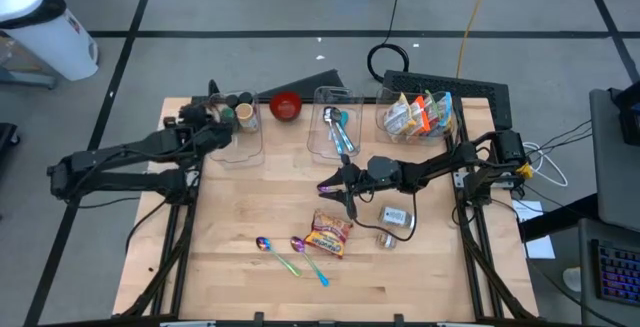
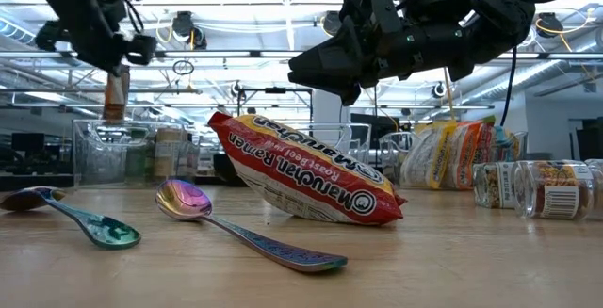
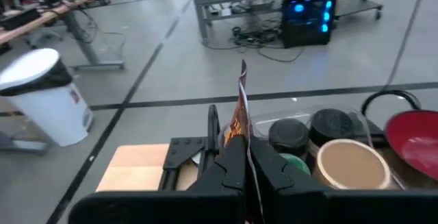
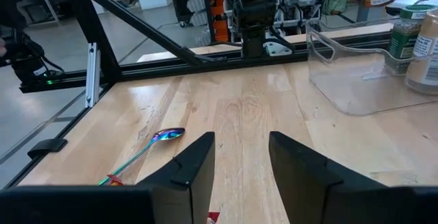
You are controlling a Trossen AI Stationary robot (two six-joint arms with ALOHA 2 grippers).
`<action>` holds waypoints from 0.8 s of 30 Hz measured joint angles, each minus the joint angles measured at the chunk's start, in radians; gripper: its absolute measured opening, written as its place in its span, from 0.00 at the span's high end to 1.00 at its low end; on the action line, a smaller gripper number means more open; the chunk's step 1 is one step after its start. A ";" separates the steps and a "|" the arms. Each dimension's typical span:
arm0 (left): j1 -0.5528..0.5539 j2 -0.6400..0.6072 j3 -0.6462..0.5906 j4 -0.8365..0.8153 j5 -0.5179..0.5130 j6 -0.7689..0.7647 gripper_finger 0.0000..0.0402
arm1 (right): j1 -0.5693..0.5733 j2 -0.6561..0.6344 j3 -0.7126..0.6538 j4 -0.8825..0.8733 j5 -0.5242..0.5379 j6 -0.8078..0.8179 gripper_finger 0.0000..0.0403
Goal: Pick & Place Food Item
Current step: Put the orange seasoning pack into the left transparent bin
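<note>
My left gripper should lower the thin packet (image 3: 241, 104) about 9 cm before it lets go. The packet hangs over the clear bin's outer rim beside the jars.
A red Maruchan ramen packet (image 1: 330, 234) (image 2: 301, 181) lies on the wooden table, one end propped up. My right gripper (image 1: 335, 189) (image 4: 241, 148) hangs open a little above the table, just beyond the ramen's far end, with nothing between its fingers. My left gripper (image 1: 222, 117) (image 3: 241, 152) is at the far left, over the clear bin (image 1: 240, 137) that holds jars. It is shut on a thin brown-orange packet (image 3: 241, 104) (image 2: 116, 96). My left gripper pinches the thin packet between its two fingers, by the end nearest the fingers (image 3: 241, 131). The packet stands edge-on and sticks out past the fingertips. In the low view it hangs below the gripper, lifted clear above the bin.
Two iridescent spoons (image 1: 293, 250) lie near the table's front edge, left of the ramen. Spice jars (image 1: 396, 217) lie to its right. Along the far edge stand a red bowl (image 1: 287, 105), a bin with spoons (image 1: 337, 132) and a bin of snack packets (image 1: 420, 115).
</note>
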 joint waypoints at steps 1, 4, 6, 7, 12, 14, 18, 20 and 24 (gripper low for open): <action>0.017 0.016 0.000 0.028 0.000 0.018 1.00 | 0.000 0.000 0.000 0.000 0.000 0.000 0.68; 0.065 0.062 0.000 0.105 0.003 0.084 1.00 | 0.000 0.000 0.000 0.000 0.000 0.000 0.68; 0.095 0.087 0.000 0.153 0.015 0.139 1.00 | 0.000 0.000 0.000 0.000 -0.003 0.000 0.68; 0.109 0.099 0.000 0.174 0.023 0.170 1.00 | 0.000 0.000 0.000 -0.001 -0.003 0.000 0.68; 0.179 0.148 0.000 0.242 0.077 0.286 1.00 | 0.000 0.000 0.000 -0.008 -0.003 0.000 0.68; 0.202 0.161 -0.004 0.284 0.098 0.330 1.00 | 0.000 0.000 0.000 -0.010 -0.003 0.000 0.68; 0.243 0.165 -0.068 0.450 0.186 0.450 1.00 | 0.000 0.000 0.000 -0.015 -0.003 -0.002 0.68; 0.262 0.163 -0.117 0.567 0.257 0.516 1.00 | 0.000 0.000 0.000 -0.015 -0.003 -0.003 0.68; 0.311 0.163 -0.212 0.719 0.381 0.550 1.00 | 0.000 0.000 0.000 -0.016 -0.003 -0.003 0.68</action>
